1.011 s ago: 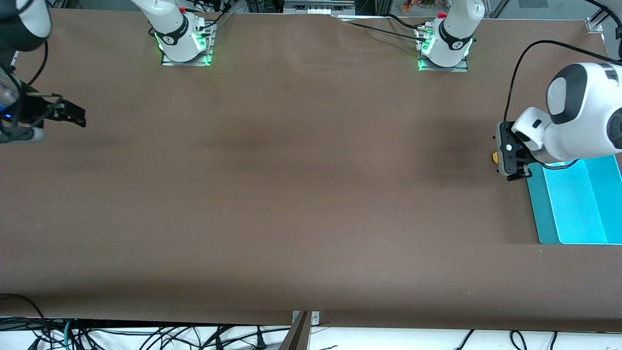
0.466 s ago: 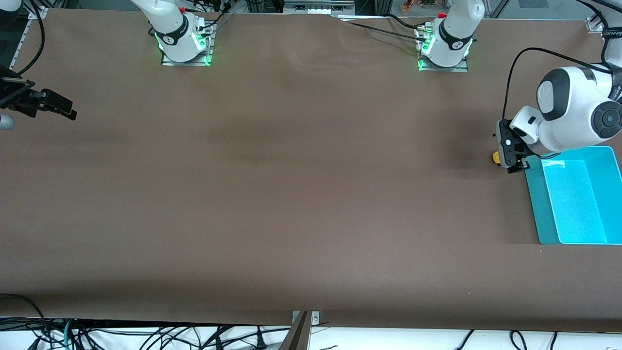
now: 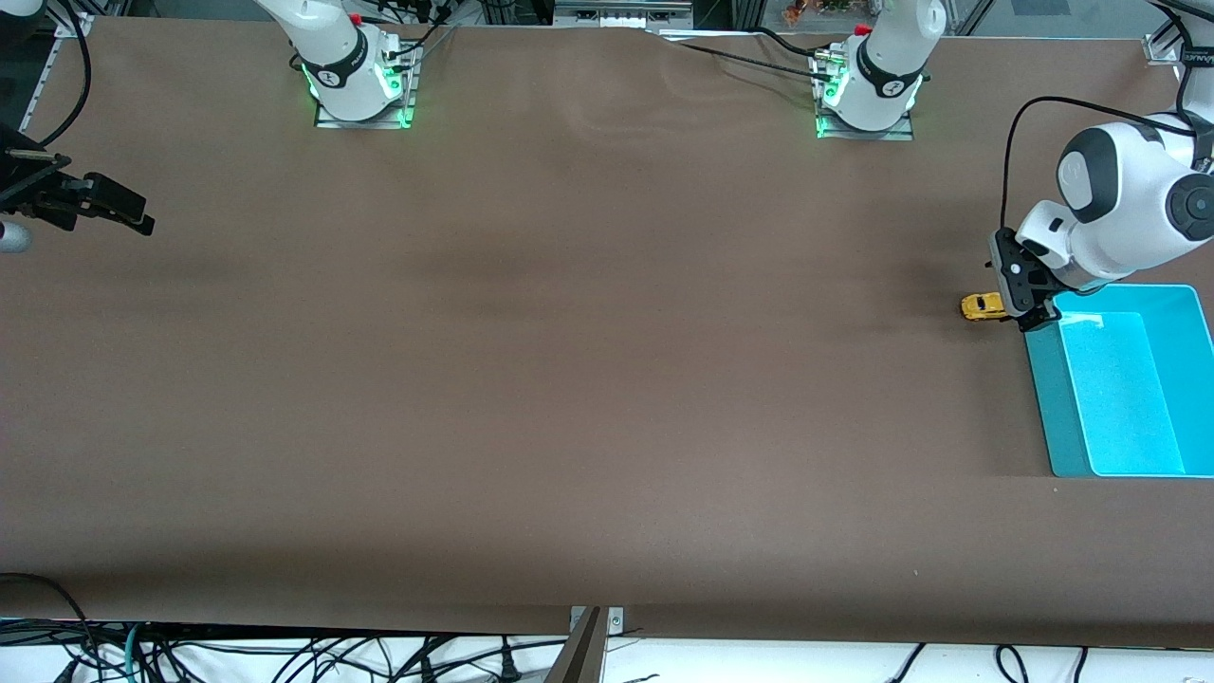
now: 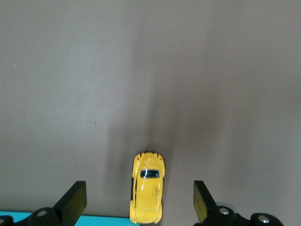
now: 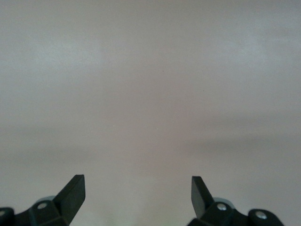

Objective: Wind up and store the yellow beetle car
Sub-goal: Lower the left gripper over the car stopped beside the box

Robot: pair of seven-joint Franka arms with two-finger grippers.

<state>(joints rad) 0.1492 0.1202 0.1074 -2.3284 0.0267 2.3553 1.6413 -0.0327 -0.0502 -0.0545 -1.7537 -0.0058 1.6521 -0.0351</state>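
The yellow beetle car (image 3: 982, 306) should go in the teal bin. My left gripper will grab its body's sides next.
The yellow beetle car (image 3: 982, 306) is a tiny rounded toy with dark windows. It stands on the brown table right beside the teal bin (image 3: 1043, 398), on the bin's side toward the right arm's end. My left gripper (image 3: 1020, 298) hangs open over the car's end nearest the bin and holds nothing. In the left wrist view the car (image 4: 148, 193) lies lengthwise between the spread fingers (image 4: 75, 201) without touching them. At the right arm's end of the table my right gripper (image 3: 116, 209) is open over bare table. The right wrist view shows the right gripper (image 5: 136, 188) holding nothing.
The teal bin's rim (image 4: 94, 221) shows next to the car in the left wrist view. The two arm bases (image 3: 356, 85) (image 3: 868, 95) stand along the table edge farthest from the front camera. Cables hang below the nearest edge.
The left arm has drawn back toward its end of the table, uncovering most of the car. The right gripper shifted slightly toward the table's edge. Both stayed open.
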